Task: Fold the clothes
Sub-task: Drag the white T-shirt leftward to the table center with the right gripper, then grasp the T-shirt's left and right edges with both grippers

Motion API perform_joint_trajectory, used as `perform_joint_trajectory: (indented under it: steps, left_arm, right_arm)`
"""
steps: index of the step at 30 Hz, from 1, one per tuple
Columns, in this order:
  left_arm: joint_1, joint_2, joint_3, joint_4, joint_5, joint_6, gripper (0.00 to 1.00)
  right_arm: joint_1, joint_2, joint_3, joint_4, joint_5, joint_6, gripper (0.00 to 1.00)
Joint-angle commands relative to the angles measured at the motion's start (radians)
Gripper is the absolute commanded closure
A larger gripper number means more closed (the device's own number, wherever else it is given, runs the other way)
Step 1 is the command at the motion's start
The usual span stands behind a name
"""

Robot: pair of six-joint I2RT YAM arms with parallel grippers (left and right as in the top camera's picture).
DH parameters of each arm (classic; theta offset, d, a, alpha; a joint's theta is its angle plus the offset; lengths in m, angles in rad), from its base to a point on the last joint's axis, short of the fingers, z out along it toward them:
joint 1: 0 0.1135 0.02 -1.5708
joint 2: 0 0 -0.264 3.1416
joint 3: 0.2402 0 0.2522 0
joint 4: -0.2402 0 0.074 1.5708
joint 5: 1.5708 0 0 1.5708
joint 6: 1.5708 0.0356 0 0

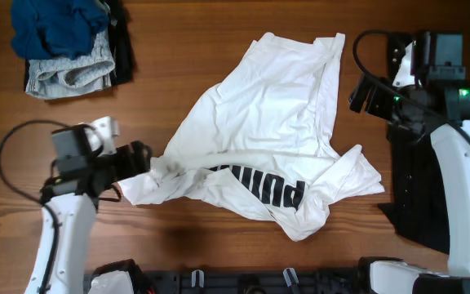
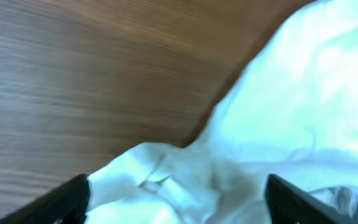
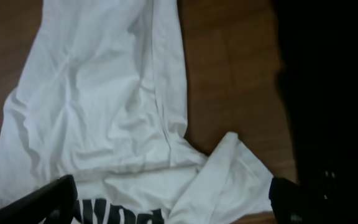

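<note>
The shirt needs to be spread for folding, so my left gripper will grab the shirt's bunched corner (image 1: 155,174) (image 2: 174,190) next and leave the shirt's opposite flap for my right gripper.
A large white shirt (image 1: 268,106) with a black printed logo (image 1: 259,186) lies crumpled and wrinkled across the middle of the wooden table. My left gripper (image 1: 144,155) is low at the shirt's lower left corner. In the left wrist view its fingers (image 2: 67,199) stand wide apart, open, with a bunched fold of the white shirt (image 2: 166,180) between them. My right gripper (image 1: 357,98) hovers open beside the shirt's upper right edge. The right wrist view looks down on the shirt (image 3: 98,93) and a folded-over flap (image 3: 235,174), and nothing is gripped.
A pile of other clothes (image 1: 68,41), blue, grey and black, sits at the table's back left corner. A dark cloth (image 1: 419,196) lies along the right side under the right arm, and it also fills the right of the right wrist view as a dark cloth (image 3: 328,81).
</note>
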Motion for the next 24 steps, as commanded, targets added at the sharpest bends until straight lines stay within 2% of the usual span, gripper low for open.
perform_joint_trajectory:
  steps: [1,3,6,8,10,11,12,14,18,24]
  left_arm:
    - [-0.188,0.001,0.021,-0.046,-0.234,0.037,0.07]
    - [-0.228,0.005,0.021,-0.084,-0.241,0.019,0.05]
    - [-0.212,0.004,0.021,-0.102,-0.277,-0.161,0.06]
    - [-0.206,0.004,0.021,-0.124,-0.277,-0.317,0.13]
    - [-0.206,0.005,0.021,-0.176,-0.288,-0.435,0.13]
    - [-0.206,0.005,0.021,-0.234,-0.309,-0.552,0.12]
    - [-0.206,0.005,0.021,-0.276,-0.316,-0.603,0.11]
    - [-0.206,0.007,0.016,-0.322,-0.318,-0.627,0.1]
    - [-0.206,0.037,0.011,-0.319,-0.327,-0.627,0.13]
    - [-0.204,0.202,0.011,-0.287,-0.34,-0.657,0.13]
  right_arm:
    - [-0.001,0.001,-0.093,0.056,0.02,0.019,0.0]
    - [-0.001,0.003,-0.142,0.097,0.02,0.019,0.01]
    - [-0.001,0.016,-0.195,0.171,0.012,0.018,0.0]
    - [-0.001,0.024,-0.196,0.188,0.013,0.016,0.0]
    - [-0.001,0.024,-0.196,0.196,0.012,0.015,0.0]
    - [-0.001,0.025,-0.196,0.198,0.013,0.015,0.0]
    - [-0.001,0.028,-0.196,0.197,0.013,0.014,0.0]
    - [-0.001,0.034,-0.196,0.197,0.013,0.015,0.0]
    - [-0.001,0.044,-0.196,0.206,0.013,0.021,0.0]
    - [-0.001,0.048,-0.196,0.203,0.013,0.02,0.0]
